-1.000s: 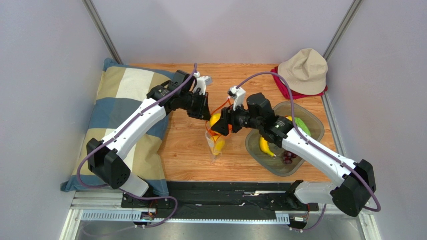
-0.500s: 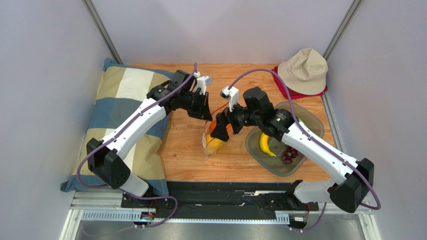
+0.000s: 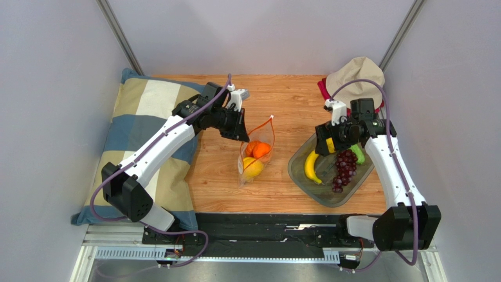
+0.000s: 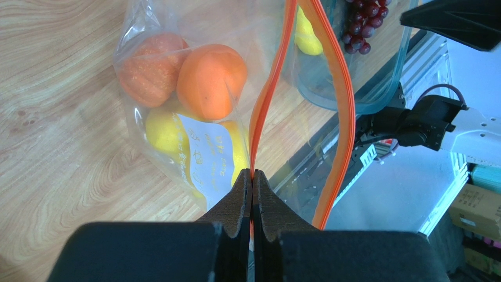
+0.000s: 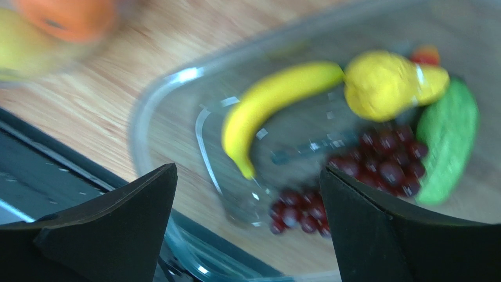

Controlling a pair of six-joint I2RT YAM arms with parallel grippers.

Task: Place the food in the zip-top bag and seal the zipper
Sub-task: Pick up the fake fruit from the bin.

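Note:
The robot's right hand will next grab the yellow pear across its fat round body (image 3: 330, 145) (image 5: 377, 87), so that the pear can go through the zip-top bag's opening with its narrow end first.
The clear zip-top bag (image 3: 256, 155) hangs open from my left gripper (image 3: 243, 134), which is shut on one side of its orange-red zipper (image 4: 267, 100). Inside the bag are an orange (image 4: 211, 81), a small pumpkin (image 4: 152, 69) and a lemon (image 4: 167, 132). My right gripper (image 3: 329, 138) is open and empty above the grey tray (image 3: 299, 170). In the tray lie a banana (image 5: 276, 100), a yellow pear (image 5: 391, 85), a grape bunch (image 5: 385, 161) and a green piece (image 5: 450, 147).
A checked pillow (image 3: 141, 123) lies at the left. A beige hat (image 3: 356, 79) on a red cloth sits at the back right. The wooden board's near edge meets a black rail (image 3: 259, 226).
My right gripper has left the bag's mouth, swung right and now hangs over the tray. The orange now lies in the bag. The left gripper holds still.

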